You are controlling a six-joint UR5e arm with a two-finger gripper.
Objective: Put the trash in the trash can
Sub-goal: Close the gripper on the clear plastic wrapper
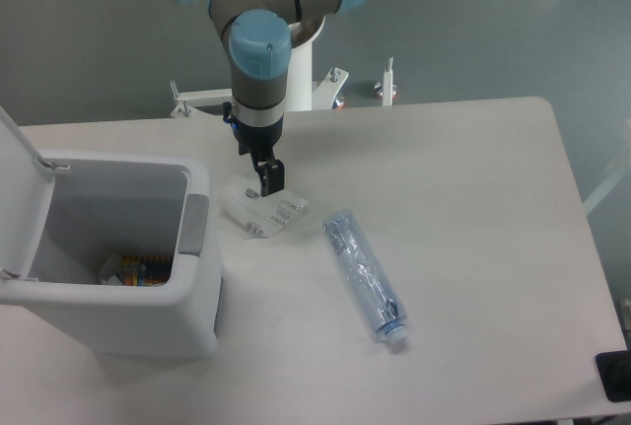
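The clear plastic packet goes into the white trash can, so the robot's gripper should next grab it by its top edge (pixel 246 184).
The flat clear packet (pixel 279 211) with a white printed label lies on the table just right of the trash can (pixel 138 321). My gripper (pixel 262 178) hangs directly over the packet's far edge, fingers pointing down and open, with nothing between them. Whether the fingertips touch the packet is unclear. The crushed clear bluish bottle (pixel 365 273) lies to the right of the packet, cap end toward the front. The white bin stands at the left with its lid (pixel 14 193) flipped up.
Colourful scraps (pixel 138 268) lie at the bottom of the bin. A grey tab (pixel 194 224) sits on the bin's right rim. The arm's base mount (pixel 296 98) stands behind the table's far edge. A dark object (pixel 615 376) pokes in at the bottom right corner.
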